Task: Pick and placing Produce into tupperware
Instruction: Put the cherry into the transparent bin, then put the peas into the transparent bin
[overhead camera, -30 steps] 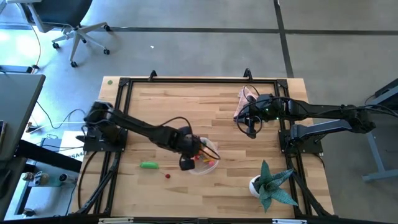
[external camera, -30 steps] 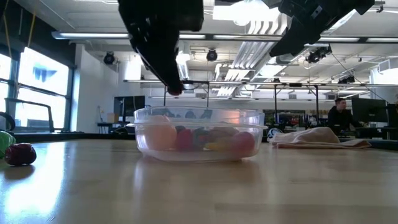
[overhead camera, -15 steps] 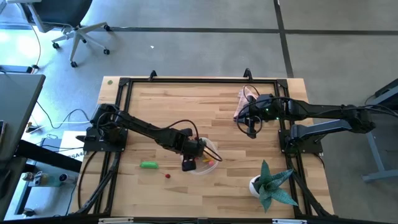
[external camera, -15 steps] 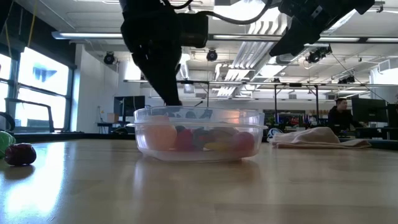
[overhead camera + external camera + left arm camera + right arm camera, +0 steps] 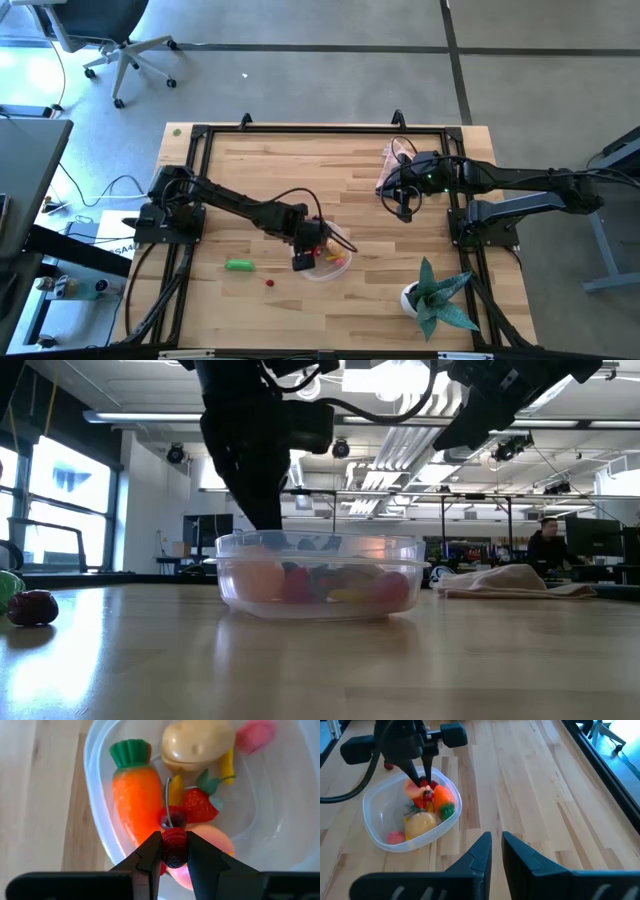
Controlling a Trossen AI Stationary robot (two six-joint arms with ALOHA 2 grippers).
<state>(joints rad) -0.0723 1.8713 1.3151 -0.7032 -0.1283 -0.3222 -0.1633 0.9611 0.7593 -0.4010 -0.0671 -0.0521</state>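
I should open my left gripper now, because the dark red berry is inside the clear tupperware beside the peach-coloured ball. The berry would rest in there.
The clear tupperware stands near the middle of the table. It holds an orange carrot, a tan ball, a pink ball, yellow sticks and a strawberry. My left gripper reaches down inside its rim, shut on a small dark red berry above the carrot. A green pod and another red berry lie on the table to the tupperware's left. My right gripper hangs shut near the right edge, beside the pink cloth. My left gripper pinches the dark red berry by its two sides between its two fingers. The fingers come steeply from above, pointing down into the tupperware. The berry sits just over the carrot and a peach-coloured ball; whether it touches them I cannot tell.
A teal spiky plant in a white pot stands at the near right corner. A black frame runs round the table's edges. Bare wood lies between the tupperware and the far edge.
My left gripper has gone down with the red berry, from above the tupperware's rim to inside it, and a little toward the table's right. It has stayed shut on the berry.
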